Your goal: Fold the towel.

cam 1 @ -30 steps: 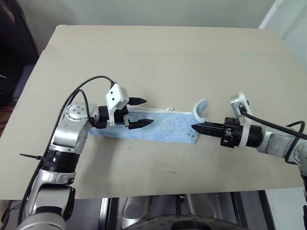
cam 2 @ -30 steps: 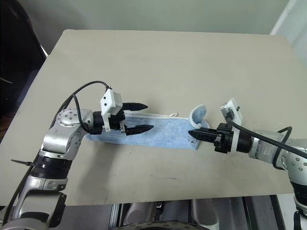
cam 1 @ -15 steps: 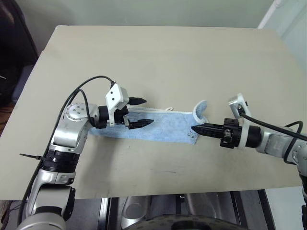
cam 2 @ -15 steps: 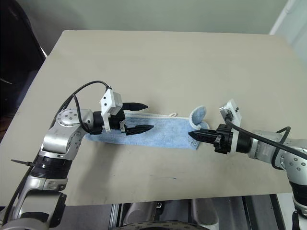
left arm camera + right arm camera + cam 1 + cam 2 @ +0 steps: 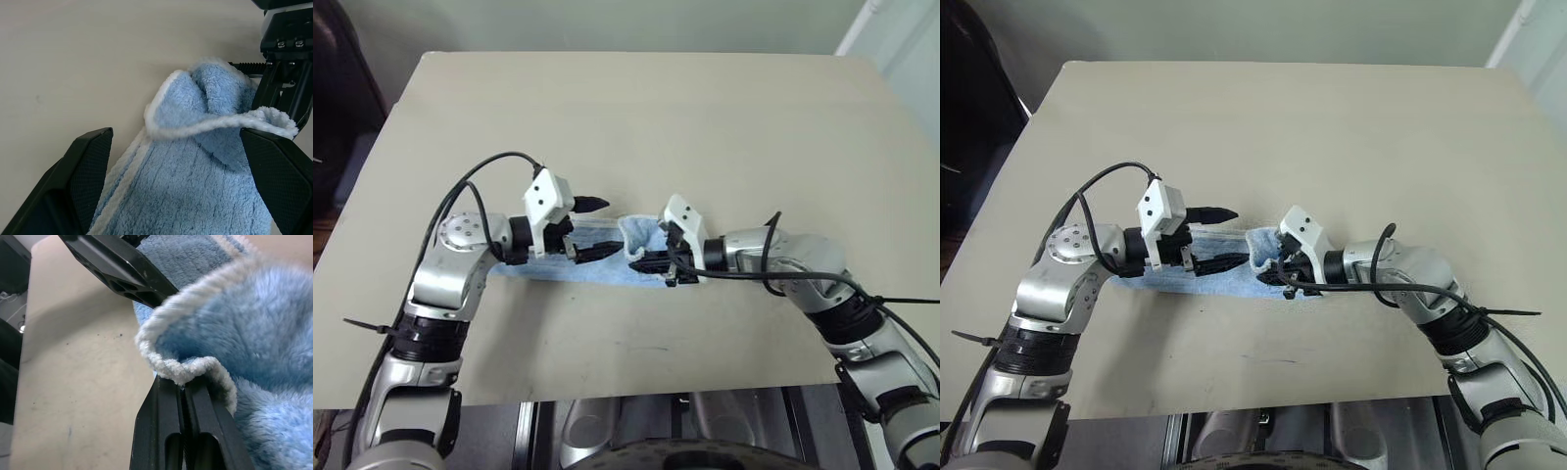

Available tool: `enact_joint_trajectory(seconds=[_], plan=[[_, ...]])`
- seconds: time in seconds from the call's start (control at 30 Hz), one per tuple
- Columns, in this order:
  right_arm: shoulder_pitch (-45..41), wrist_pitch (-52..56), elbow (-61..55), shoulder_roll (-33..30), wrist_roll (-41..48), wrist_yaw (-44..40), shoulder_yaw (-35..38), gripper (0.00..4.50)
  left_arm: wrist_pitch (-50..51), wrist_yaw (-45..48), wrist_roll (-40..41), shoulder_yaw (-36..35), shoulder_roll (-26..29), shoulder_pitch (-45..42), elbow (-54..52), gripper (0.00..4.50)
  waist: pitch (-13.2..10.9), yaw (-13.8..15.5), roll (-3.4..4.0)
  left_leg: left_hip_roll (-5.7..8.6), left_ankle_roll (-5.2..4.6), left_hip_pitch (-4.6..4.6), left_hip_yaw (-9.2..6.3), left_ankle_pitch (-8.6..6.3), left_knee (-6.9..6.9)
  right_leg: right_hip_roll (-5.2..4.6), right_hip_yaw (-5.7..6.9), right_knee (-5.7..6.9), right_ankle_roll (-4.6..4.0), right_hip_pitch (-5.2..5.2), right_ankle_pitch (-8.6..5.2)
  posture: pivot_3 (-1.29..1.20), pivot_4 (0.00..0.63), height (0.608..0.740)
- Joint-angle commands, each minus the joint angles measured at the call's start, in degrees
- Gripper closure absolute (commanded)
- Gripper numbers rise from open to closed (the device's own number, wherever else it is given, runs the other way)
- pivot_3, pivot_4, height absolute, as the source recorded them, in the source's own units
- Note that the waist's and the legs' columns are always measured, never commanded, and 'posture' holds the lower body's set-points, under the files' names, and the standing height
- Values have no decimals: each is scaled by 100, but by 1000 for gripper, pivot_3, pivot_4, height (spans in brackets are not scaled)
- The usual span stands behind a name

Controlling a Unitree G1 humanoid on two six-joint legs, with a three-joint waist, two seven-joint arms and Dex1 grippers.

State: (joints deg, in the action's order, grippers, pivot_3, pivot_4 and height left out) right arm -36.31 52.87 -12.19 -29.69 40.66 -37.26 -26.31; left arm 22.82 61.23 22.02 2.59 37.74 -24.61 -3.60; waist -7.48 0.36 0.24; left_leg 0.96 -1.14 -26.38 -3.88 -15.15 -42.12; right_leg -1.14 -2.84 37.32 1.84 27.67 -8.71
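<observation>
My right gripper should open now, since the folded white edge [image 5: 171, 367] lies low over the towel's flat strip [image 5: 181, 259].
The towel [image 5: 597, 270], light blue terry with a white border, lies across the middle of the table. Its right end is lifted and doubled back over the rest in a raised loop [image 5: 215, 112]. My right gripper [image 5: 641, 262] is shut on that end's white edge [image 5: 188, 372], with its fingers [image 5: 195, 431] pressed together. My left gripper [image 5: 598, 228] is open above the towel's left half, one fingertip on each side of the strip, and the folded end sits just in front of it. The left fingers [image 5: 85, 166] do not touch the cloth.
The beige table [image 5: 705, 117] has bare surface behind the towel and along its front edge [image 5: 636, 387]. Dark furniture [image 5: 337, 88] stands off the table's left side.
My right gripper has swept left along the towel, carrying the right end with it and folding it over toward the left gripper. The left gripper has stayed in place, open.
</observation>
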Motion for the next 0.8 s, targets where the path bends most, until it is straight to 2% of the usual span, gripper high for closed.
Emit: enact_joint_trajectory(seconds=[0.03,0.4,0.53,0.67,0.8], plan=[[-23,-127,-89,54,-286,-175,126,4452,-89,67,79,-256,121,-164,111,0,0,-9,0,0,2,2,0,-1,0,0,0,0,-1,0,0,0,150,703],[-124,-216,-6,329,-704,-690,156,4452,-344,148,27,-443,201,-208,573,0,0,-29,0,-2,10,4,0,-4,0,1,-3,62,-23,32,-11,0,150,703],[-174,-224,18,354,-758,-948,158,3568,-532,171,-10,-459,213,-145,724,0,0,-35,0,-2,14,4,0,-1,0,2,-3,69,-27,36,-12,0,150,703],[-195,-274,21,414,-771,-1112,235,2219,-665,188,-9,-463,218,-70,793,0,0,-37,0,-3,18,3,0,0,1,3,-3,70,-28,39,-13,0,150,703],[-191,-360,-41,601,-535,-1165,681,932,-699,169,-1,-456,218,-37,782,0,0,-36,0,-2,19,1,-1,1,1,3,-3,70,-29,41,-13,0,150,703]])
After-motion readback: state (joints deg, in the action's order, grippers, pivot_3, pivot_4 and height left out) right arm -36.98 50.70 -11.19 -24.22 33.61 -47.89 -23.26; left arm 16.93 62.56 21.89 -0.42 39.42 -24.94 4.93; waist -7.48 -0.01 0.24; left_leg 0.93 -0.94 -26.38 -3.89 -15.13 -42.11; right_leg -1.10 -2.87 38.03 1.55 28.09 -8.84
